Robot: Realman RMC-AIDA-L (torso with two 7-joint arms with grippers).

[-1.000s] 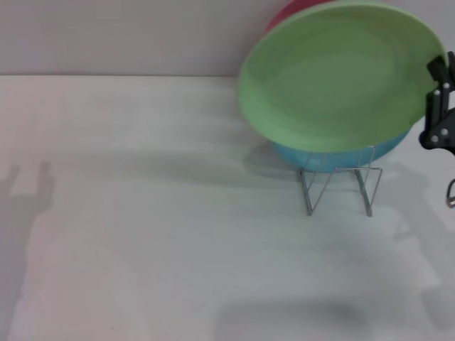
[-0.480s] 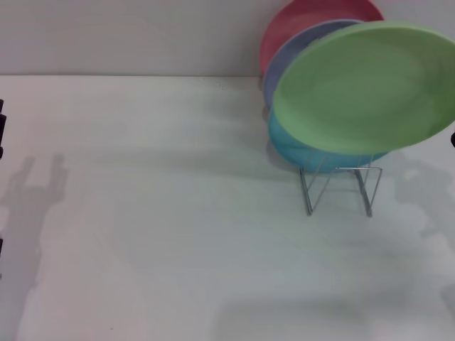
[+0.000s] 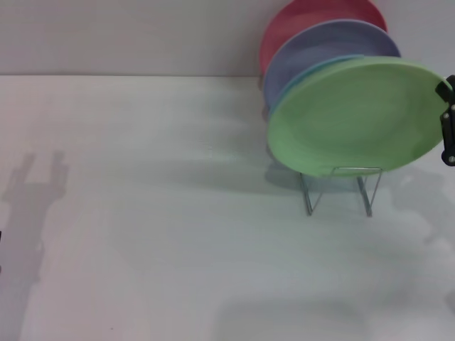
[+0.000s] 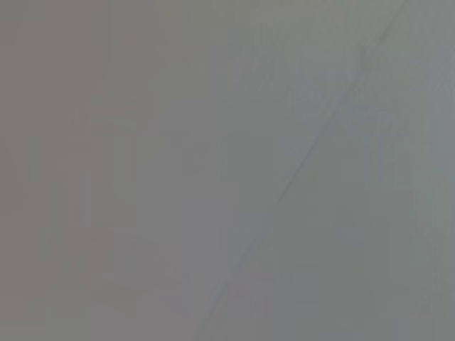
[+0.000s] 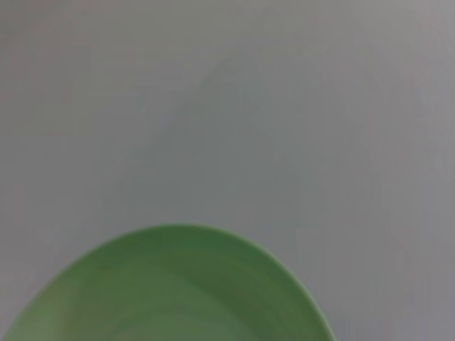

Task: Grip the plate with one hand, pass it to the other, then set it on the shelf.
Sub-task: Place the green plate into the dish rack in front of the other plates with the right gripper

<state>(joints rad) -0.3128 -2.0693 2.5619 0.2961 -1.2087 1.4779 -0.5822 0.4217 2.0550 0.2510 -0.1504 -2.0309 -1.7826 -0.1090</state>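
Observation:
The plate's lower rim is up at the front loop's top, so the green plate (image 3: 355, 117) should come about 3 cm back toward the front loop and about 1 cm down into the wire rack, before my right gripper opens.
The light green plate (image 3: 355, 117) is tilted, its face turned up and toward me, just in front of the other plates on the shelf (image 3: 340, 190), a thin silver wire rack. Its lower rim overlaps the top of the rack's front loops. My right gripper (image 3: 448, 124) shows as a black piece at the right edge of the head view, at the plate's right rim, and holds it. The right wrist view shows the plate's rim (image 5: 170, 291) over the grey table. My left gripper is almost out of view; its shadow lies on the table at the left.
A cyan plate (image 3: 313, 69), a purple plate (image 3: 327, 46) and a red plate (image 3: 313, 15) stand upright in the rack behind the green one. The white table (image 3: 156, 213) runs to the left and the front. A wall rises behind.
The green plate has moved down and slightly left, from high over the rack to the rack's front. The left arm's dark edge has mostly left the view at the left.

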